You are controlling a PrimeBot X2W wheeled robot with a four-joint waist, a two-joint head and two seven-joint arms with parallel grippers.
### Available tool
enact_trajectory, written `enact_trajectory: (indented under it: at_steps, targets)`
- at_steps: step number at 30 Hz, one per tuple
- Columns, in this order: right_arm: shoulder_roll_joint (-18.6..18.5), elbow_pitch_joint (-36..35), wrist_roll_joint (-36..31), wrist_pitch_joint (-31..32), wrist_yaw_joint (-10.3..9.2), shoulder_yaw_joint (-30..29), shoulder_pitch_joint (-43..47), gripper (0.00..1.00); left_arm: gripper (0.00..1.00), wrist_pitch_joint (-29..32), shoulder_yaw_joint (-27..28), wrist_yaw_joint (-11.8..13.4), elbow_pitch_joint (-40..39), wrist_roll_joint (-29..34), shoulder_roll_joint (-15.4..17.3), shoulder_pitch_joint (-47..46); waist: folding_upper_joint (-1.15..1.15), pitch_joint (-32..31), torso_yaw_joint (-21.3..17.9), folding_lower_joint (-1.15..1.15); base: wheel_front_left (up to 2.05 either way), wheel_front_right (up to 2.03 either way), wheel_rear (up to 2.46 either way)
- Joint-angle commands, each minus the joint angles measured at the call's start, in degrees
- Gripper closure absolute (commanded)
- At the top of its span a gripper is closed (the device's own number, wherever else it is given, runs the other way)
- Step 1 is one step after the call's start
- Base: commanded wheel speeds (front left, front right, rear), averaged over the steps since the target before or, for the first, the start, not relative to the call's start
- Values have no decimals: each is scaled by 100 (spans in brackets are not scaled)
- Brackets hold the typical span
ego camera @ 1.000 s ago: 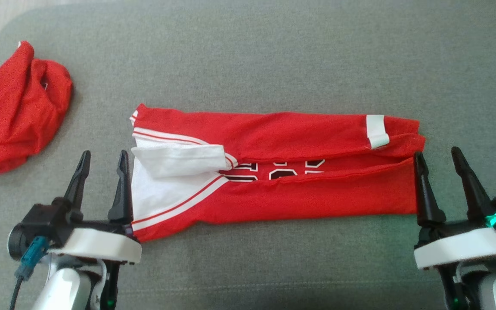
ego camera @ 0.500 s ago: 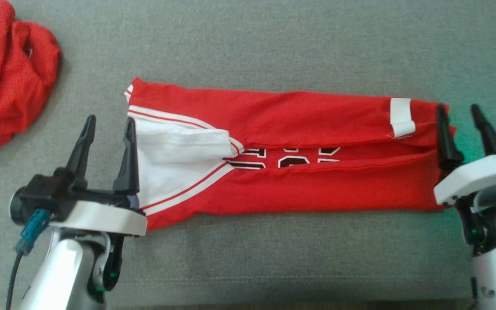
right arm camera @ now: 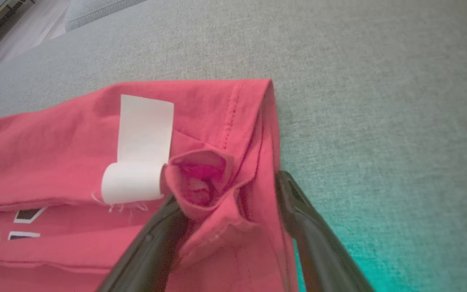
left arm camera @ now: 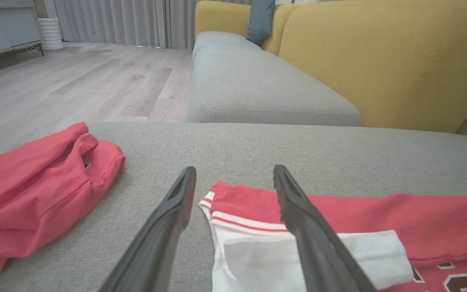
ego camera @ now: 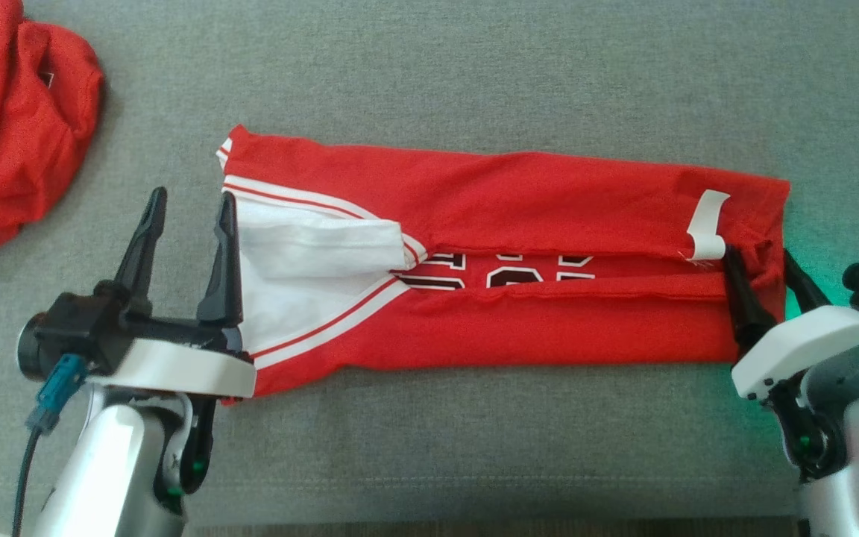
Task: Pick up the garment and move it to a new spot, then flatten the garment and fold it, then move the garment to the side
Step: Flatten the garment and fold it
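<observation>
The rest of the garment lies flat, so the robot's right gripper needs to pinch the garment next by a bunched fold (right arm camera: 217, 202) that stands up beside the curled label (right arm camera: 136, 158).
The garment (ego camera: 519, 201), a red jersey with white trim and dark numbers, lies folded into a long strip across the grey cushion (ego camera: 474, 67). My left gripper (ego camera: 192, 195) stands open at its left end; in the left wrist view the left gripper (left arm camera: 234, 169) has one finger over the white collar part of the garment (left arm camera: 379, 219) and one over bare cushion. My right gripper (ego camera: 760, 252) is open at the right end. In the right wrist view the right gripper (right arm camera: 227, 186) has a bunched-up fold of the garment (right arm camera: 55, 134) between its fingers, beside a curled white label (right arm camera: 136, 158).
A second red garment (ego camera: 12, 127) lies crumpled at the far left of the cushion, also seen as a red heap (left arm camera: 35, 194). Beyond it are another grey seat (left arm camera: 258, 85), a yellow sofa back (left arm camera: 379, 61) and wooden floor (left arm camera: 75, 81). The cushion's front edge (ego camera: 429, 522) runs close to my arms.
My right gripper has come in from beside the right hem to stand astride it; the hem has bunched up and the label has curled. The left gripper has hardly moved.
</observation>
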Motion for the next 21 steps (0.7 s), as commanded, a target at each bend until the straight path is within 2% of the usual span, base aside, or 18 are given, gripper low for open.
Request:
enact_trajectory:
  at_steps: [1, 9, 10, 11, 12, 16, 21]
  targets:
    - [59, -144, 66, 149, -4, 105, 143, 0, 0, -67, 246, -29, -185, 51, 67, -157, 0, 9, -20, 0, 0, 0, 0]
    - [131, -229, 145, 336, -4, 88, 194, 0, 0, -67, 304, -99, -183, 86, 40, -172, 0, 43, -40, 0, 0, 0, 0]
    - [136, -227, 167, 376, -4, 95, 198, 15, 0, -67, 310, -111, -182, 90, 34, -177, 0, 47, -35, 0, 0, 0, 0]
    - [141, -225, 182, 413, -4, 110, 209, 50, 0, -67, 317, -122, -182, 95, 26, -181, 0, 51, -29, 0, 0, 0, 0]
    - [149, -229, 239, 442, -4, 128, 222, 100, 0, -67, 324, -130, -182, 101, 17, -185, 0, 55, -23, 0, 0, 0, 0]
    - [171, -292, 430, 481, -4, 204, 302, 100, 0, -67, 365, -151, -189, 128, -16, -180, 0, 52, -10, 0, 0, 0, 0]
    - [173, -614, 613, 230, -4, 101, 415, 100, 0, -67, 432, -163, -198, 174, -48, -131, 0, 10, -38, 0, 0, 0, 0]
